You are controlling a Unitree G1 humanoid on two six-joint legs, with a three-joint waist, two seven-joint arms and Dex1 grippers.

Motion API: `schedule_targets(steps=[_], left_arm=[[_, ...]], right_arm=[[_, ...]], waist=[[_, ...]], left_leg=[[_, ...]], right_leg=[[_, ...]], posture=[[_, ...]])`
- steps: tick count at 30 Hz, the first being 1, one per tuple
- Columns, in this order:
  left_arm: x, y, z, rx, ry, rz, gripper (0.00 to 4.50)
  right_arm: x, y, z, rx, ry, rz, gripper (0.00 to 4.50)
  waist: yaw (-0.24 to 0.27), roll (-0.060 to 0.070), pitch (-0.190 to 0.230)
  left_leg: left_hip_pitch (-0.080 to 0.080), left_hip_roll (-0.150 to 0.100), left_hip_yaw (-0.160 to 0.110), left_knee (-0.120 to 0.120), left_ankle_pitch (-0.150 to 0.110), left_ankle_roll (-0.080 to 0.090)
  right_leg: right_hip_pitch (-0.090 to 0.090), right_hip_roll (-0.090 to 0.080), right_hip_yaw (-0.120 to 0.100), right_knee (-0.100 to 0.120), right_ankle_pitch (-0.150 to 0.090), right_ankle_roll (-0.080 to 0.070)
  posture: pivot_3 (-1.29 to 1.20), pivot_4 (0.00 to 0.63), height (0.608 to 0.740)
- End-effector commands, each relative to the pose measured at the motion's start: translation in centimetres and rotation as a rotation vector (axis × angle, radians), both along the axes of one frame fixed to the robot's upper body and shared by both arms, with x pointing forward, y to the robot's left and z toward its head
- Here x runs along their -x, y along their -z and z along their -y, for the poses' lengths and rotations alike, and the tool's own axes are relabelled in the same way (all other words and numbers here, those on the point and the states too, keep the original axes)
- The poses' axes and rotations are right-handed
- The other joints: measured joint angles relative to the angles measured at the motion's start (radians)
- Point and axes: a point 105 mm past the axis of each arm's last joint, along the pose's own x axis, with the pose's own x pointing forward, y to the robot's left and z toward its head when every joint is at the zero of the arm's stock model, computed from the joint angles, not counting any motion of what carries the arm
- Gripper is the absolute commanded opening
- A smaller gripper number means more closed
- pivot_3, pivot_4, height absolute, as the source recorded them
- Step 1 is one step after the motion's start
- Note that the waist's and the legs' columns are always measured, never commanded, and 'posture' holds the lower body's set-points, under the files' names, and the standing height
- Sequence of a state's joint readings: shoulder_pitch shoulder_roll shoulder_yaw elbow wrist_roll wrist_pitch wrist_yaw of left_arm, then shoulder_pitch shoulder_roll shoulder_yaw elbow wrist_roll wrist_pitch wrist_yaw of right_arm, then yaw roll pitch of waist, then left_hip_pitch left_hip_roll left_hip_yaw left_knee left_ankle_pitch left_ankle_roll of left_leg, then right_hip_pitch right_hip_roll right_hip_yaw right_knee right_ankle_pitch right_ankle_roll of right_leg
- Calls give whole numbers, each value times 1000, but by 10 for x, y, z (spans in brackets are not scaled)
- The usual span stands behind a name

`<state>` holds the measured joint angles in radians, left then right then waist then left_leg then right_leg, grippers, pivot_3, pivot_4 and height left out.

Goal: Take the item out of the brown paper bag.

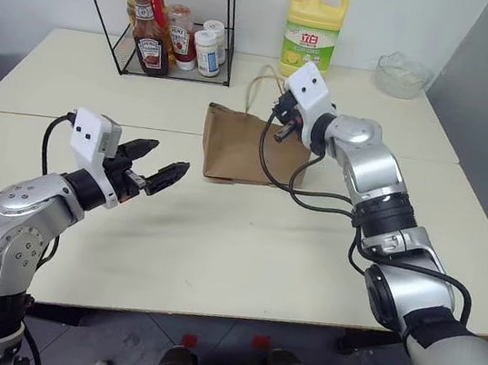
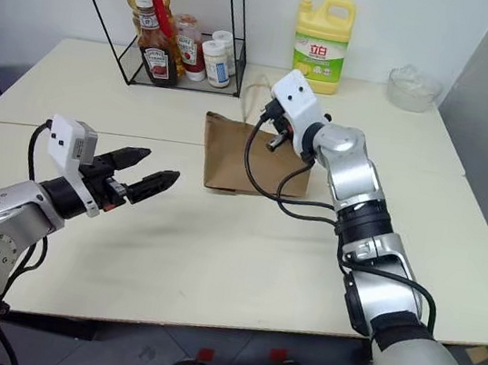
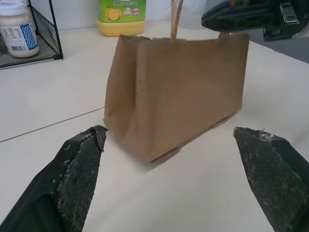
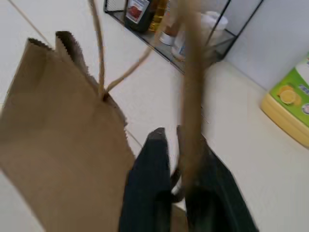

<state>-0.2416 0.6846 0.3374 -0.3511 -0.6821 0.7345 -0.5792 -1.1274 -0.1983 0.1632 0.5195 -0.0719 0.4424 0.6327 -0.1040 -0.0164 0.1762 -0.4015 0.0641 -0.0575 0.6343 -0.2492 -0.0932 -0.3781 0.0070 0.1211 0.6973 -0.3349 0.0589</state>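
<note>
The other tan loop handle rises free above the wide paper bag (image 1: 247,149), so my left gripper should grab the bag by that loop handle (image 1: 251,87).
The brown paper bag (image 1: 240,150) stands upright at the middle of the table, its top open. The item is hidden; none of it shows above the bag's rim. My right gripper (image 1: 280,125) is at the bag's top right corner, its fingers nearly together on one tan loop handle (image 4: 190,72). The other handle (image 4: 99,53) rises free from the bag's edge. My left gripper (image 1: 171,157) hovers open over the table to the left of the bag (image 3: 178,92), pointing at it from a short distance, with nothing between its fingers.
A black wire rack (image 1: 169,38) with ketchup, oil and small jars stands at the back left. A yellow detergent jug (image 1: 311,32) stands behind the bag, and a glass bowl (image 1: 403,75) sits at the back right.
</note>
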Motion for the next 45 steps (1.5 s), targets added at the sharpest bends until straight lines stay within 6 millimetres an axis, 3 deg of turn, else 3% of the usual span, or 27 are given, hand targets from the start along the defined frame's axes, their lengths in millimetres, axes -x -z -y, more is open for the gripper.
schedule_targets(steps=[1,9,13,17,23,27,33,38,45], left_arm=[[0,-11,0,-26,11,40,4500],[-8,-14,5,-37,48,40,4500],[-13,-15,9,-53,87,38,4500],[-31,-24,9,-101,108,57,4500],[-65,-61,12,-146,108,149,4500],[-98,-79,11,-234,28,221,4500],[-141,-101,34,-319,-58,307,4500],[-155,-88,54,-430,-19,286,4500],[-152,-60,54,-534,90,168,4500]], right_arm=[[12,-20,-2,-33,-55,36,1627],[33,-20,18,-62,-83,-7,4475],[50,-23,33,-105,-111,-34,4475],[65,-16,56,-153,-97,-67,4475],[96,-4,84,-166,-71,-82,4475],[115,10,89,-189,-56,-112,4475],[138,42,77,-226,-43,-160,4475],[139,51,73,-251,29,-134,4475],[131,52,85,-224,93,-108,4475]], waist=[[2,0,0],[15,0,0],[20,-1,1],[25,-2,2],[40,-4,3],[46,-4,3],[53,-5,4],[47,-5,5],[47,-6,5]], left_leg=[[0,0,0,0,0,0],[0,0,0,0,0,0],[0,0,0,0,0,0],[0,0,-1,0,0,0],[0,0,-1,1,0,0],[-1,0,-1,1,0,0],[-2,-1,-1,3,0,1],[-7,-1,-2,6,0,1],[-10,-1,-3,6,1,-1]], right_leg=[[0,0,0,0,0,0],[0,0,0,0,0,0],[0,0,0,-1,0,0],[0,0,-1,-1,0,0],[1,1,-1,-2,0,0],[1,2,0,-2,0,0],[0,2,0,-2,0,0],[-3,2,0,-1,0,1],[-6,3,-1,0,0,0]], posture=[[0,150,740],[0,150,740],[0,150,740],[0,150,740],[0,150,740],[0,150,740],[0,150,740],[0,150,740],[0,150,740]])
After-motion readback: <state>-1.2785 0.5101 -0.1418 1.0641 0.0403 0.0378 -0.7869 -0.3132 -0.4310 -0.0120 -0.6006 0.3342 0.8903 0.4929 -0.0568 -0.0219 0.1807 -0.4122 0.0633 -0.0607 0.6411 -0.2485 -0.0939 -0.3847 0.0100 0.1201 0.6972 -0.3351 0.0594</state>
